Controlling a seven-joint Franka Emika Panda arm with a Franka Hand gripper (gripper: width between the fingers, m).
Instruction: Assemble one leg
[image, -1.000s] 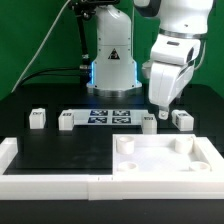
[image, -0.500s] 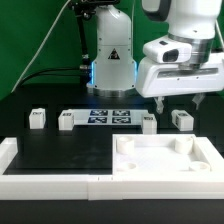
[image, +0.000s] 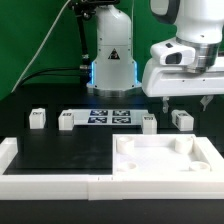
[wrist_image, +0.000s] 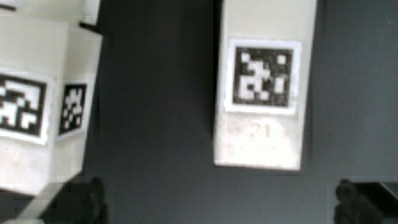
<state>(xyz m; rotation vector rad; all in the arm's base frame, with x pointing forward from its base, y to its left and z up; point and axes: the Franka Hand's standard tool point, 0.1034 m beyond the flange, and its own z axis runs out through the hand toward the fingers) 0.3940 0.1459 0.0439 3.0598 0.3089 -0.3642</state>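
My gripper picks up the leg by its tagged body (image: 183, 121) (wrist_image: 263, 85) next. Then it assembles the leg onto the white tray-like piece.
Four small white legs with marker tags stand in a row on the black table: two at the exterior view's left (image: 37, 119) (image: 66, 121) and two at its right (image: 149, 122) (image: 182, 119). My gripper (image: 185, 102) hangs open and empty just above the two right legs, its fingers spread wide. In the wrist view one tagged leg (wrist_image: 263, 100) lies ahead between the fingers and another leg (wrist_image: 39, 105) sits off to one side. The dark fingertips (wrist_image: 79, 200) touch nothing, and the gripper (wrist_image: 222, 205) holds nothing.
The marker board (image: 110, 117) lies between the two pairs of legs. A large flat white tray-like piece (image: 165, 160) with a raised rim sits in front at the right. A white L-shaped border (image: 50, 182) runs along the front. The robot base (image: 112, 60) stands behind.
The hand has turned about its vertical axis so that its broad side faces the camera, and it has shifted slightly to the exterior view's right. The legs have not moved.
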